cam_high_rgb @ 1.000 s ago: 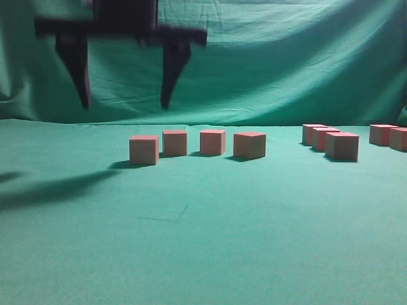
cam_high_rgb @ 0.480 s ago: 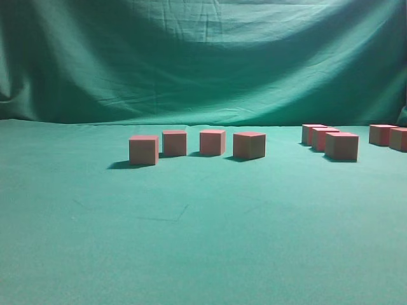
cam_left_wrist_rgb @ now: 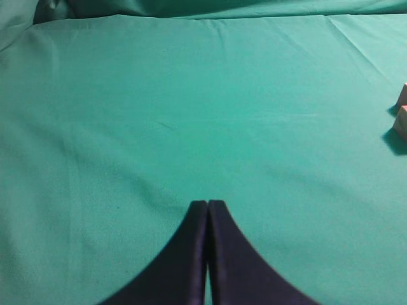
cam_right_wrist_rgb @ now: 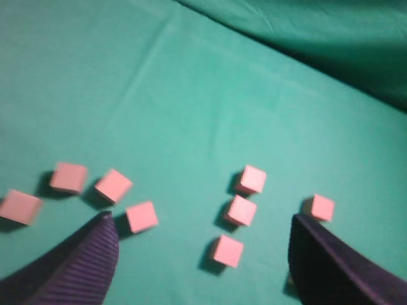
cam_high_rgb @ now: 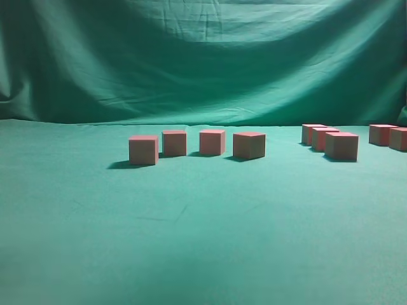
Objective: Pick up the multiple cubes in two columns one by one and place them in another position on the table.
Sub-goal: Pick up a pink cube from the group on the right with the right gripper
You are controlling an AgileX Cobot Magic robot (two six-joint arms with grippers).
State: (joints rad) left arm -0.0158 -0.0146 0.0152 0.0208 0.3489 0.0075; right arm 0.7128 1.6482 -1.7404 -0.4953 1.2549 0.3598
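The robot will next grip the front pinkish-red cube by its opposite sides with its right gripper, to continue moving the columns to another position.
Several pinkish-red cubes stand on the green table (cam_high_rgb: pixel 191 241). One row runs from a cube (cam_high_rgb: pixel 144 150) on the left to a cube (cam_high_rgb: pixel 248 145) at the middle. More cubes (cam_high_rgb: pixel 342 146) cluster at the right. No gripper shows in the exterior view. My right gripper (cam_right_wrist_rgb: pixel 202 217) hangs open high above the table, empty, with a column of three cubes (cam_right_wrist_rgb: pixel 240 210) below its gap and the row of cubes (cam_right_wrist_rgb: pixel 113 185) by its left finger. My left gripper (cam_left_wrist_rgb: pixel 208 203) is shut and empty over bare cloth, and two cubes (cam_left_wrist_rgb: pixel 402 121) peek in at the right edge.
A wrinkled green backdrop cloth (cam_high_rgb: pixel 203 57) rises behind the table. One cube (cam_right_wrist_rgb: pixel 319 207) lies close to the right gripper's right finger (cam_right_wrist_rgb: pixel 318 254). Bare cloth fills the table's front and left.
An open gripper that hung at the upper left of the exterior view a second ago has gone out of that view, along with its shadow on the cloth. The cubes have not moved.
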